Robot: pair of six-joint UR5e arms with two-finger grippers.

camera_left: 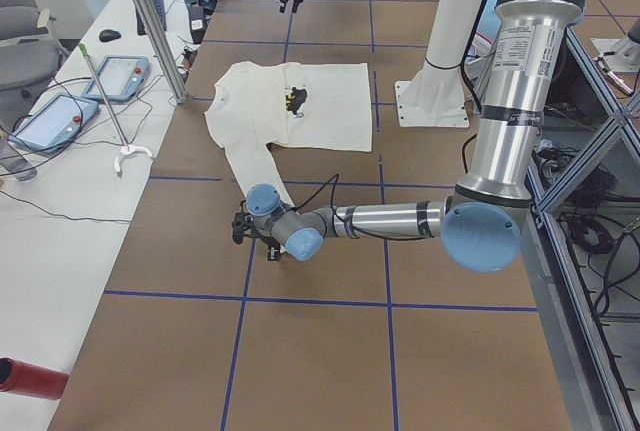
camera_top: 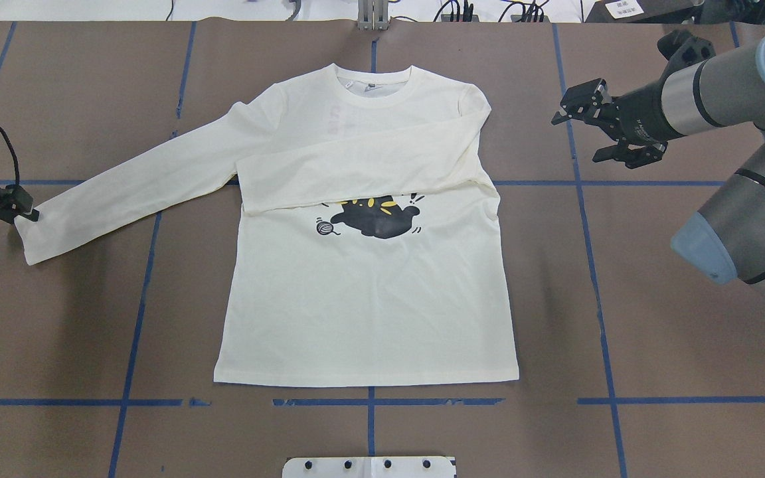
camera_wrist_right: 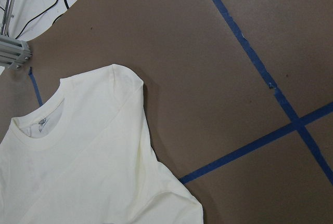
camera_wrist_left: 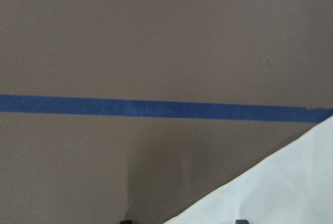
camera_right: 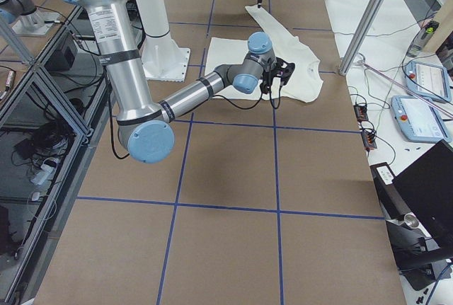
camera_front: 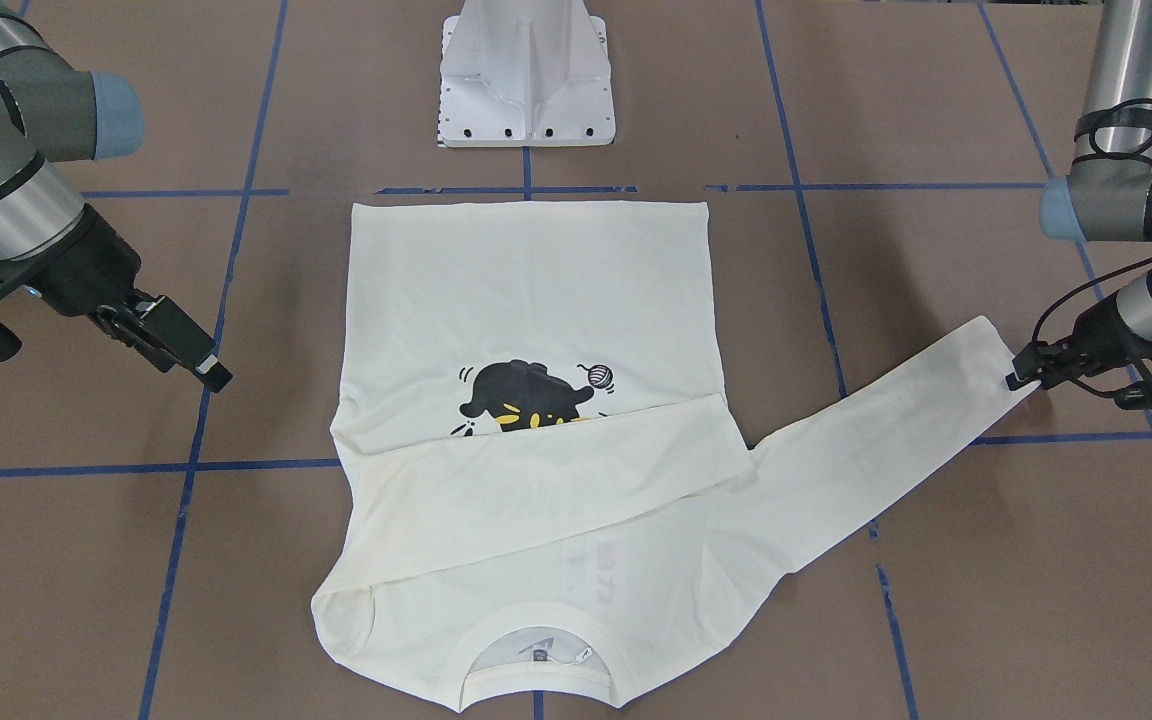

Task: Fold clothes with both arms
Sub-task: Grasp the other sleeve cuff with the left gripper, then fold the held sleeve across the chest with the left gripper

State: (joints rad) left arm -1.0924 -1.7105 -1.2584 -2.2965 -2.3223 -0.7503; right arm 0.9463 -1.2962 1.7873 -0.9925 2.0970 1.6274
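Observation:
I should grab the cuff's edge point(camera_front: 1012, 348) at the sleeve's end with my left gripper next, because the sleeve point(camera_front: 884, 446) lies flat and loose across the table.
The cream long-sleeved T-shirt point(camera_top: 369, 299) lies flat on the brown table, front up, collar point(camera_top: 374, 89) at the far side. One sleeve point(camera_top: 356, 162) is folded across the chest above the black cat print point(camera_top: 376, 219) and hides the red lettering. The other sleeve point(camera_top: 123, 182) stretches out to the robot's left. My left gripper point(camera_top: 27, 214) is low at that sleeve's cuff point(camera_front: 996, 350). In the left wrist view its fingertips stand apart at the bottom edge with cream cloth point(camera_wrist_left: 281, 193) between them. My right gripper point(camera_top: 575, 139) hovers open and empty beside the shirt's shoulder point(camera_wrist_right: 125, 78).
The white pedestal base point(camera_front: 526, 80) stands at the robot's side of the table, just beyond the shirt's hem. Blue tape lines point(camera_top: 595, 265) cross the brown surface. A side bench with tablets and cables point(camera_left: 60, 111) and metal posts point(camera_left: 150, 21) lies past the collar side.

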